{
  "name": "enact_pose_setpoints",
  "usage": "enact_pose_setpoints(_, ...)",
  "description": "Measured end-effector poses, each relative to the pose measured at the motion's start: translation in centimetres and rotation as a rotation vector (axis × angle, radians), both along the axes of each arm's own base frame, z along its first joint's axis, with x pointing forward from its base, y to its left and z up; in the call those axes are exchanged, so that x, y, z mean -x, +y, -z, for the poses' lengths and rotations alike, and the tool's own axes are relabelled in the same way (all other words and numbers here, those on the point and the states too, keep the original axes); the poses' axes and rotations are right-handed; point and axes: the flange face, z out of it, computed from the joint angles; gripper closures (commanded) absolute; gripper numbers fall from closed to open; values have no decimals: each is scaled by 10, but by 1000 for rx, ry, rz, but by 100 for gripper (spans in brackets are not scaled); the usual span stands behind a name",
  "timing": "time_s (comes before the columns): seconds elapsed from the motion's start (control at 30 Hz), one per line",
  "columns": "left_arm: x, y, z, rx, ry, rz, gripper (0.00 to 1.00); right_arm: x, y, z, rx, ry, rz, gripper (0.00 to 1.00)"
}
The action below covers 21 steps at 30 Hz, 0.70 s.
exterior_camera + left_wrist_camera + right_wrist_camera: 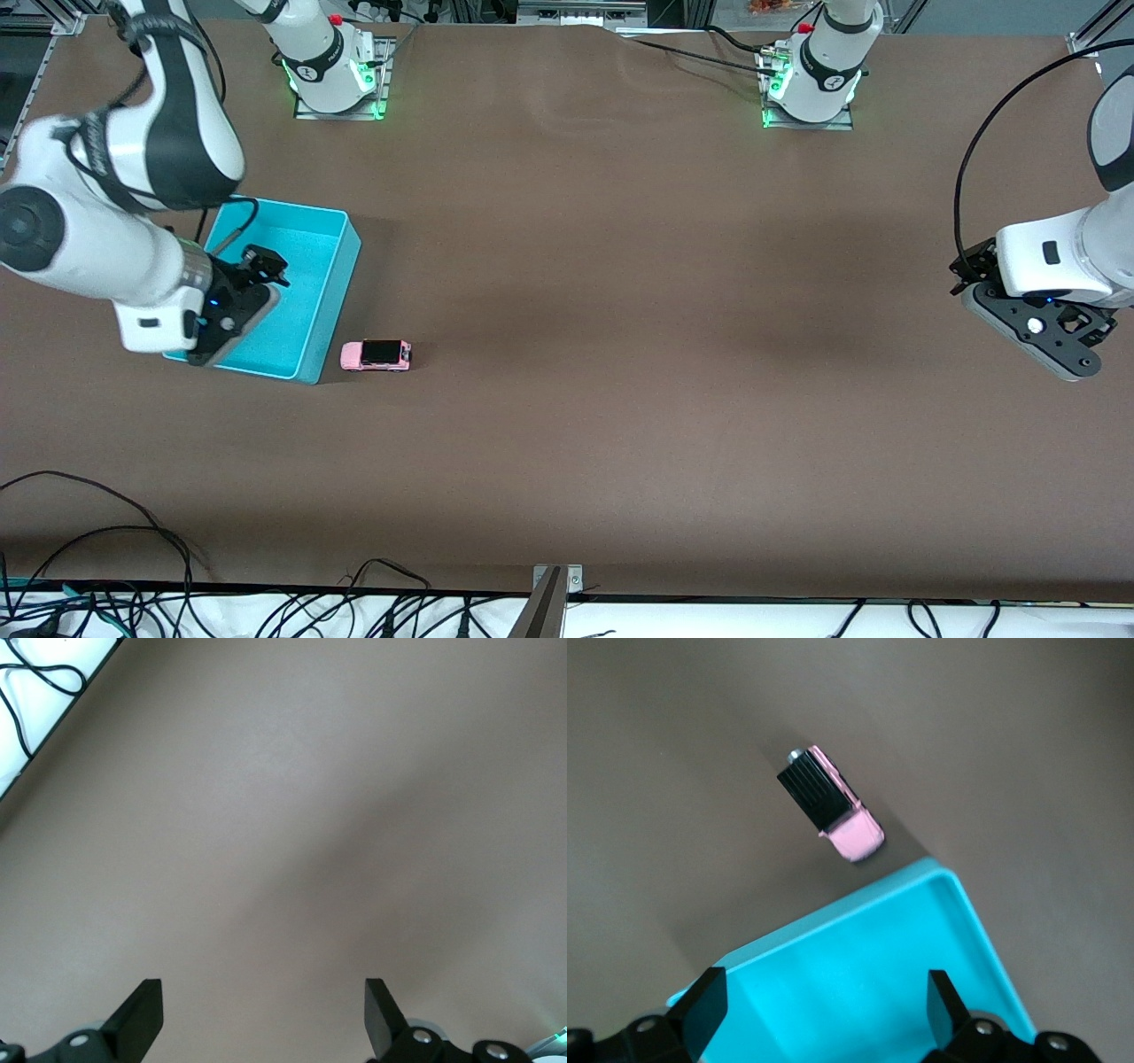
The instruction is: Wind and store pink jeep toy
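The right gripper grabs the black roof sides of the pink jeep toy (376,355) next, to store the jeep in the teal bin (341,266).
The pink jeep toy (376,355) (833,806), light pink with a black roof, stands on its wheels on the brown table. It sits just outside the teal bin (341,266) (859,904), by the bin's corner nearest the front camera, on the side toward the left arm's end. The bin's inside shows nothing in it. My right gripper (266,266) (824,992) hangs open over the bin with nothing between its fingers. My left gripper (972,268) (263,1001) waits open over bare table at the left arm's end, holding nothing.
Black cables (133,549) (35,673) lie along the table's edge nearest the front camera, next to a small metal bracket (551,594). The two arm bases (337,71) (811,80) stand at the edge farthest from that camera.
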Motion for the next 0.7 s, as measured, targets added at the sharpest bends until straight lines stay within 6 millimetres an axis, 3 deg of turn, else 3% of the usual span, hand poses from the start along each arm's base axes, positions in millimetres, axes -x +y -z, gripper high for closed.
enact_pose_setpoints(0.3,-1,-1,-2,7,-21,-134,0,-16,43,73,-59,-27,-287,0)
enact_pose_setpoints(0.7,2,-8,-1,78,-7,-352,0,-23,65,152,-104,-41,-492,0)
